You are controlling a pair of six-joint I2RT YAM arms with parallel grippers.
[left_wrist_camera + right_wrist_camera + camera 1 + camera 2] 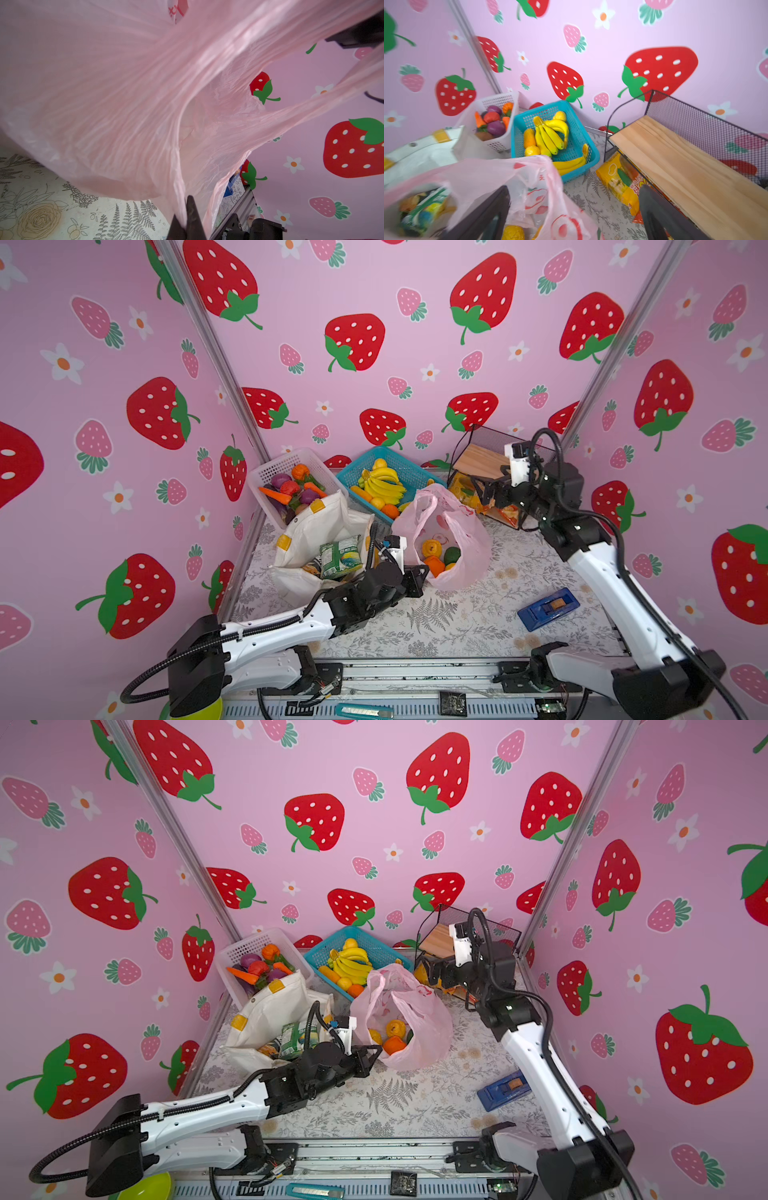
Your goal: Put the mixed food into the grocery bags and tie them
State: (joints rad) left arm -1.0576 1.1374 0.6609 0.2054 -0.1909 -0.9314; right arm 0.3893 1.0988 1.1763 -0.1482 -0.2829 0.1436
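I should grab the pink grocery bag's rim with my right gripper next, across from my left gripper. The handle on the tote side then stays free for tying.
The pink plastic grocery bag (455,526) stands open mid-table, with oranges (432,549) and a dark green fruit (452,556) inside. My left gripper (422,572) is at its near left side, shut on a fold of the pink plastic (182,207). The white tote (316,522) with yellow patches stands to the left, and a green snack packet (338,558) lies in it. My right gripper (573,209) is open and empty above the bag's far right edge, close to the yellow snack packets (618,178) under the shelf.
At the back stand a white basket (266,475) of vegetables, a blue basket (415,477) of bananas and a black wire shelf (482,460) with a wooden board. A blue tape dispenser (548,608) lies front right. A teal utility knife (363,711) lies on the front rail.
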